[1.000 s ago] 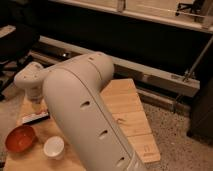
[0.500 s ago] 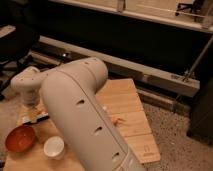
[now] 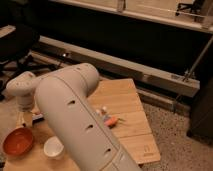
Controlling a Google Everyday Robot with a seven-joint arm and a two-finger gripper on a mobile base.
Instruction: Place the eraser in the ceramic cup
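Note:
My gripper grips the eraser across its long body (image 3: 38,117) next, to place the eraser in the ceramic cup (image 3: 53,147).
The eraser (image 3: 38,117) lies flat on the wooden table (image 3: 125,102) near its left edge; only a dark sliver of it shows beside the arm. My gripper (image 3: 23,119) hangs from the pale wrist (image 3: 22,90) right beside the eraser, on its left, low over the table, open with nothing in it. The ceramic cup (image 3: 53,147), small, white and upright, stands near the table's front edge, below and right of the gripper. My bulky arm (image 3: 75,120) hides the table's middle.
An orange-red bowl (image 3: 18,141) sits left of the cup. A small clear bottle (image 3: 103,110) and an orange-and-blue tool (image 3: 111,121) lie right of the arm. A metal rail (image 3: 150,75) runs behind the table, and speckled floor (image 3: 175,135) lies to the right.
The arm has swung left, and the wrist and gripper have shifted left and down toward the eraser. The bowl has shifted slightly left and toward the front; the other objects on the table have not moved.

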